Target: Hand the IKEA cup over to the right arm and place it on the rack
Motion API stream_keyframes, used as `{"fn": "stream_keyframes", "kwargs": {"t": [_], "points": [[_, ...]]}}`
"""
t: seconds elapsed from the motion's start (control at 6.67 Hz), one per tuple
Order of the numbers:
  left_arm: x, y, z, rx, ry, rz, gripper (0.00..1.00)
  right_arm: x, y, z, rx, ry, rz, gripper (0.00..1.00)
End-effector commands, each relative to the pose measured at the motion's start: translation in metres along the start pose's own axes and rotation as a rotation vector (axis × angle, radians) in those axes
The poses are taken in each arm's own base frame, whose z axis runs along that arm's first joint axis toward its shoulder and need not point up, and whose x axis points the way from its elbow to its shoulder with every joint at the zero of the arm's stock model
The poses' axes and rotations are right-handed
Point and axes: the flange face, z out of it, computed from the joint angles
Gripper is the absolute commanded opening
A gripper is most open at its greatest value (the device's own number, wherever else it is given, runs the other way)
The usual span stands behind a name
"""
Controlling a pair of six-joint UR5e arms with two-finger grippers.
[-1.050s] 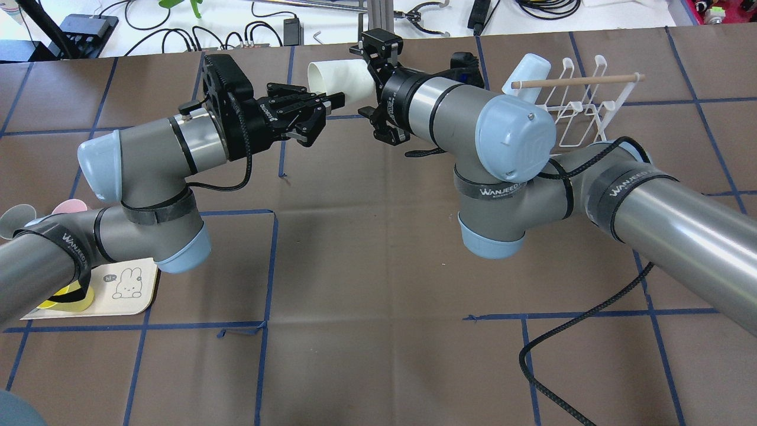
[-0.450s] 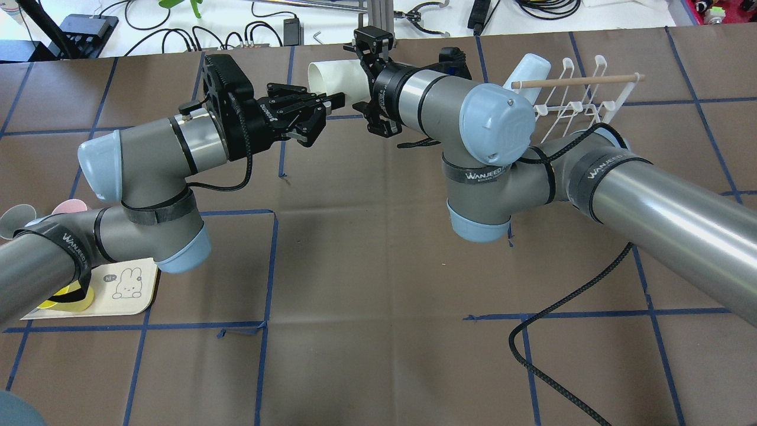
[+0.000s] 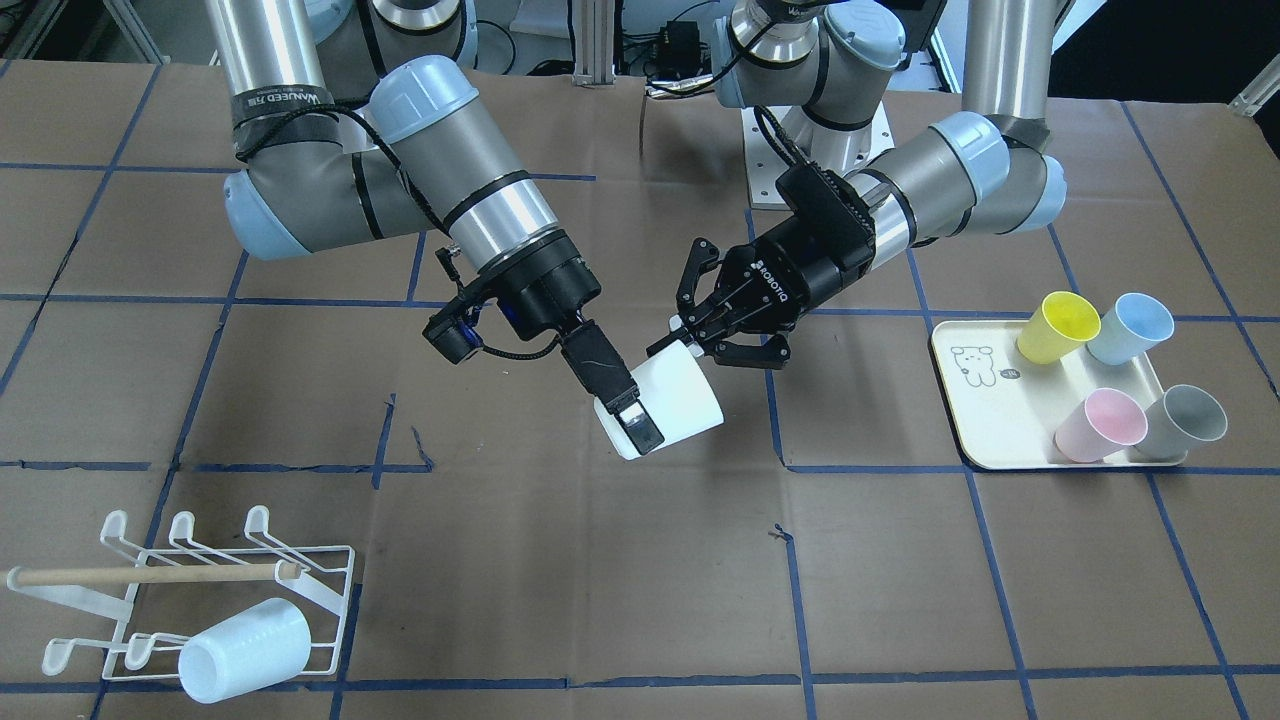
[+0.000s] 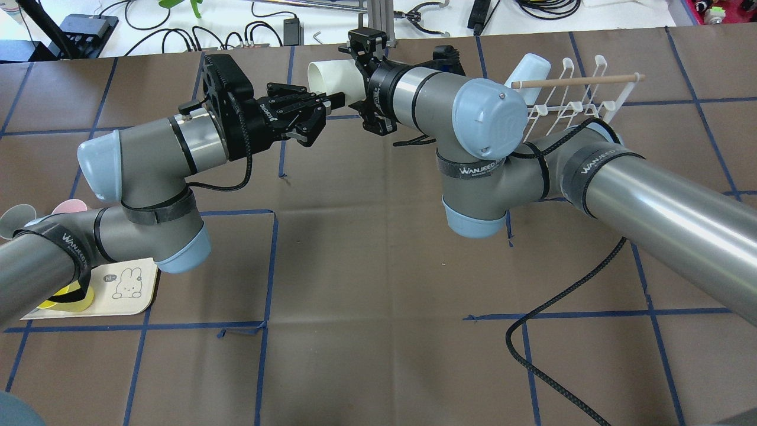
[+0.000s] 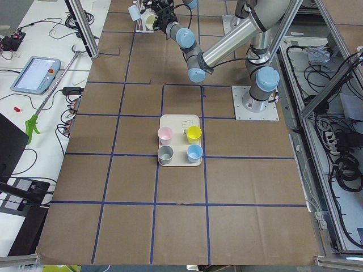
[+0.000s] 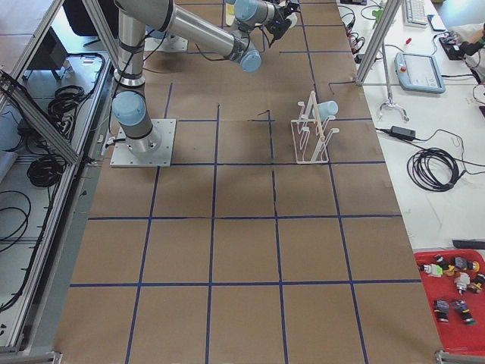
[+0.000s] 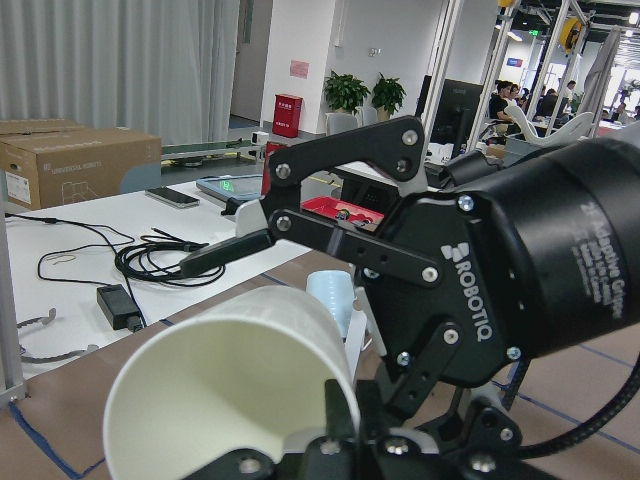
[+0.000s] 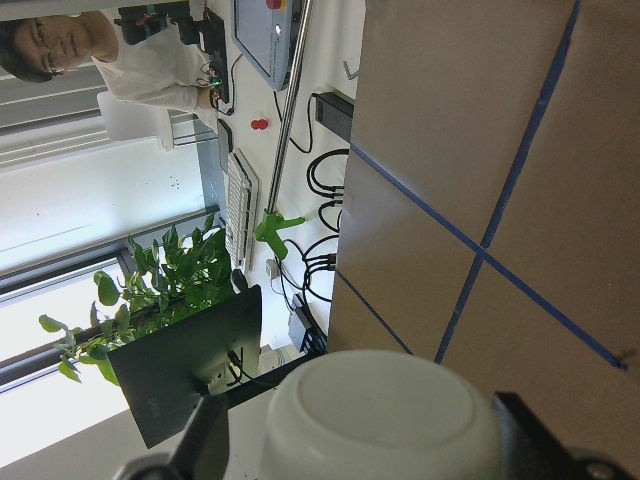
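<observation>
The white IKEA cup needs its rim free for the handover to the rack (image 3: 325,590), so my right gripper should grab the cup by its closed base next.
A white IKEA cup (image 3: 668,398) hangs on its side in mid-air between both grippers. My left gripper (image 3: 686,346) is shut on the cup's rim; it also shows in the overhead view (image 4: 327,102). My right gripper (image 3: 628,412) straddles the cup's closed base, jaws open, one finger (image 3: 637,425) lying across the base. In the right wrist view the cup's base (image 8: 385,415) fills the space between the fingers, with a small gap on one side. The white wire rack (image 3: 325,590) with its wooden dowel (image 3: 150,574) stands far off on my right side.
A pale blue cup (image 3: 245,650) lies on the rack. A cream tray (image 3: 985,425) on my left side holds yellow (image 3: 1058,328), blue (image 3: 1130,328), pink (image 3: 1100,425) and grey (image 3: 1185,420) cups. A black cable (image 4: 550,307) trails on the table under my right arm.
My right arm has swung left and forward, bringing its gripper around the cup's base. The left arm and the cup have stayed still.
</observation>
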Motion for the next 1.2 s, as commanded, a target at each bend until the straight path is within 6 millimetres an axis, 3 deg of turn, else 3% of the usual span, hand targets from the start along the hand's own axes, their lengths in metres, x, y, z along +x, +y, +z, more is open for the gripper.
{"fn": "stream_keyframes", "kwargs": {"t": [0.0, 0.15, 0.3, 0.45, 0.9, 1.05], "points": [[0.0003, -0.0006, -0.0003, 0.0, -0.001, 0.001, 0.07, -0.0001, 0.0013, 0.0, -0.008, 0.001, -0.001, 0.62], [-0.0001, -0.0012, -0.0003, 0.001, -0.003, 0.002, 0.13, -0.0001, 0.0014, 0.0, -0.01, 0.001, -0.004, 0.49], [-0.0011, -0.0017, 0.0, 0.0, -0.006, 0.004, 0.36, 0.0007, 0.0013, 0.0001, -0.01, 0.003, -0.005, 0.41], [-0.0011, -0.0041, -0.0006, 0.002, -0.01, -0.026, 0.42, 0.0007, 0.0013, 0.0001, -0.009, 0.003, -0.005, 0.38], [-0.0024, -0.0071, -0.0031, 0.006, -0.018, -0.062, 0.99, -0.0007, 0.0019, -0.0007, -0.011, 0.0, -0.008, 0.3], [-0.0062, -0.0087, -0.0081, 0.011, -0.031, -0.061, 1.0, -0.0005, 0.0008, -0.0004, -0.01, -0.002, -0.009, 0.27]]}}
